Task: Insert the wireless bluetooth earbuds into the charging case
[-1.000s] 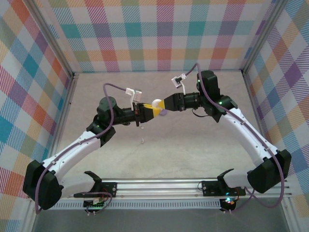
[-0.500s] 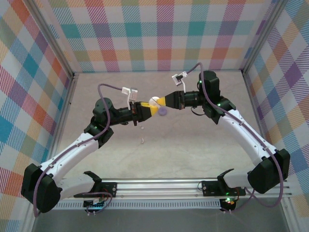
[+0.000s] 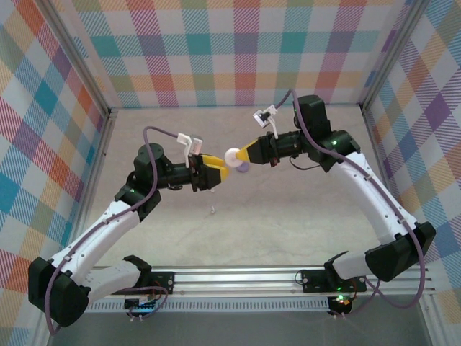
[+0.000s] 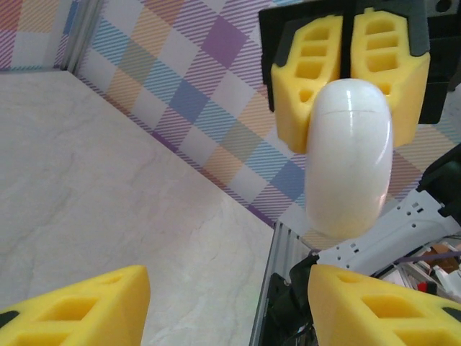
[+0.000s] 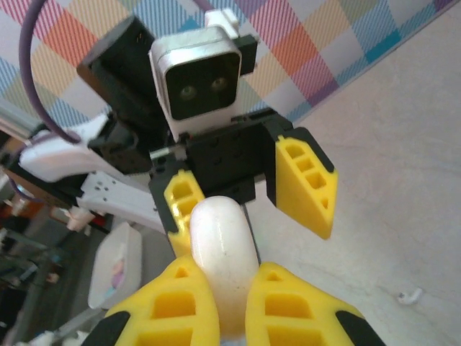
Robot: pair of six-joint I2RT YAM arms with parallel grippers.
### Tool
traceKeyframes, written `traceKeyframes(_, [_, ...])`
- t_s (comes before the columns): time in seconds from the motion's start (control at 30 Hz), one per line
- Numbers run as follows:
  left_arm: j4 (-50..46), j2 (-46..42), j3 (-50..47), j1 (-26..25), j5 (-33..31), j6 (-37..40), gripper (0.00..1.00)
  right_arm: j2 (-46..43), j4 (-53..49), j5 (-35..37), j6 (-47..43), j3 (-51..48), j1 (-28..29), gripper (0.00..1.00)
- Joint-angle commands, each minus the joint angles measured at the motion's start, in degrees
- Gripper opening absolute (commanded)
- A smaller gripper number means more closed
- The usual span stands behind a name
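The charging case needs its lid free to open so the earbuds can go in, so my left gripper should next grab the case by its free body end [image 3: 230, 158] [image 4: 346, 194].
The charging case [image 3: 233, 156] is a smooth white oval, shut, held in the air over the middle of the table. My right gripper [image 3: 239, 154] is shut on it; in the right wrist view the case [image 5: 222, 245] stands up between the yellow fingers [image 5: 167, 310]. My left gripper [image 3: 216, 171] faces it from the left, open, with nothing between its fingers [image 4: 72, 311]; the case [image 4: 350, 158] hangs just ahead of it. One tiny white earbud [image 3: 213, 210] lies on the table below, and also shows in the right wrist view [image 5: 409, 295].
A pale purple round piece [image 3: 243, 167] shows just under the held case. Checked walls enclose the table on three sides. A metal rail [image 3: 238, 277] with both arm bases runs along the near edge.
The right gripper has shut on the white case. The left gripper, shut on it before, has let go, opened and drawn back to the left.
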Motion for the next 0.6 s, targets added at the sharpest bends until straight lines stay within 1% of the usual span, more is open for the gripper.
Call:
traceKeyframes(0.0, [-1.9, -0.9, 3.2, 0.9, 6.1, 2.8, 0.59, 2.1, -15.1, 3.0, -15.8, 4.9, 0.3, 0.0])
traceKeyframes(0.13, [0.2, 1.1, 4.6, 0.8, 10.3, 1.4, 0.59, 4.7, -23.5, 6.5, -23.4, 9.9, 1.9, 0.0])
traceKeyframes(0.2, [1.7, 2.2, 5.2, 0.4, 11.8, 0.4, 0.58, 5.9, -25.9, 8.0, -25.3, 11.5, 3.0, 0.0])
traceKeyframes(0.37, [1.8, 4.7, 6.3, -2.2, 11.9, 1.2, 0.56, 6.2, -25.1, 7.7, -25.0, 11.6, 3.6, 0.0])
traceKeyframes(0.5, [2.4, 5.9, 6.5, -3.1, 12.1, 1.2, 0.51, 5.9, -24.7, 7.7, -24.8, 11.4, 4.2, 0.0])
traceKeyframes(0.57, [2.2, 6.0, 6.6, -3.5, 12.4, 1.4, 0.5, 5.9, -24.6, 7.8, -24.6, 11.3, 4.2, 0.0])
